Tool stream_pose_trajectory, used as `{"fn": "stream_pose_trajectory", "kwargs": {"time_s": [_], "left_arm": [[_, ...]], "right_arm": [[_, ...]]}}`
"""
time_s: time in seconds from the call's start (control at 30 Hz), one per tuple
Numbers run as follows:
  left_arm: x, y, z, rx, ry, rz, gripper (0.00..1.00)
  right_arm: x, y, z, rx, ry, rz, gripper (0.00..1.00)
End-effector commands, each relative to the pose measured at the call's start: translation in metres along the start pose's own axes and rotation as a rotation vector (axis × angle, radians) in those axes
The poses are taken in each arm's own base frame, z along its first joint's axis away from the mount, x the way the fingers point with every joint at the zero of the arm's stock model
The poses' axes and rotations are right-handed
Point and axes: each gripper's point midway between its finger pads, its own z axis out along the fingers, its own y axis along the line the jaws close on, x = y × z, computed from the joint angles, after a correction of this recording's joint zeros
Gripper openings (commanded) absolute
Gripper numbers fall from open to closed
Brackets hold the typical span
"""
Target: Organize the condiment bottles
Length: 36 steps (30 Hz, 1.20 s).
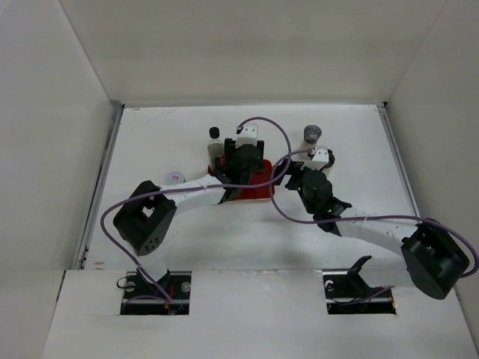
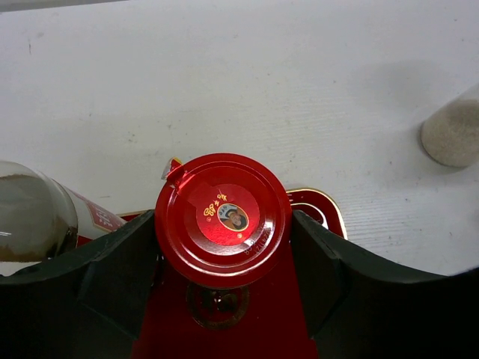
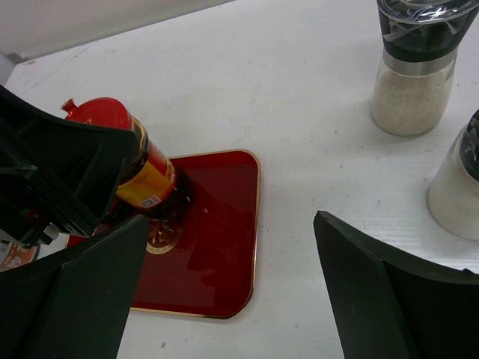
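The amber jar is standing upright with its bottom on the flat red tray beside the emblem. It would stay standing, so my left gripper needs to open its fingers.
The red-capped amber jar stands on the flat red tray, and my left gripper is shut on it, one black finger against each side below the cap. The same jar shows in the right wrist view with its base near the tray's gold emblem. My right gripper hangs open over the tray's right edge, holding nothing. A grey-topped white shaker and a second shaker stand to its right. The tall clear bottle with a black cap is at the tray's back-left corner, and the pale-lidded jar is left of the tray.
White walls enclose the table on three sides. A glass bottle with a red-and-white label sits close to my left gripper's left finger. The grey-topped shaker stands just beyond my right gripper. Purple cables loop above both arms.
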Motion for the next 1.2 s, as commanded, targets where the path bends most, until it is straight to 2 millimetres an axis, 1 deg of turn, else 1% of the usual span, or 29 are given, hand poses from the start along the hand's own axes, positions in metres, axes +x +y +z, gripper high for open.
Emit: {"fn": "stream_pose_trajectory", "kwargs": {"time_s": [0.0,0.1,0.27,0.43,0.63,0.73,0.87,0.97,1.03,1.17], "left_arm": [[-0.060,-0.001,0.004,-0.009,-0.163,-0.124,0.33],[-0.055,0.001,0.005,-0.019,-0.155,-0.117,0.40],[-0.051,0.005,0.004,-0.046,-0.154,-0.112,0.57],[-0.053,0.009,0.001,-0.062,-0.161,-0.115,0.65],[-0.059,0.009,-0.003,-0.061,-0.174,-0.113,0.79],[-0.061,0.007,-0.005,-0.055,-0.181,-0.113,0.82],[-0.068,0.002,-0.012,-0.034,-0.192,-0.117,0.84],[-0.082,-0.007,-0.024,-0.003,-0.220,-0.132,0.86],[-0.096,-0.012,-0.034,0.021,-0.249,-0.150,0.86],[-0.112,-0.018,-0.055,0.063,-0.286,-0.172,0.86]], "right_arm": [[-0.017,0.009,0.002,-0.031,-0.062,0.034,0.98],[-0.019,0.009,0.001,-0.033,-0.066,0.036,0.98],[-0.020,0.010,0.000,-0.034,-0.068,0.038,0.98],[-0.020,0.010,0.000,-0.035,-0.069,0.038,0.99],[-0.021,0.010,0.000,-0.037,-0.070,0.039,0.99],[-0.020,0.010,0.000,-0.036,-0.069,0.038,0.99],[-0.022,0.011,-0.001,-0.038,-0.072,0.040,0.99],[-0.022,0.010,-0.001,-0.037,-0.073,0.040,0.99],[-0.022,0.010,-0.001,-0.034,-0.074,0.041,0.99],[-0.024,0.009,-0.002,-0.034,-0.082,0.047,0.99]]}}
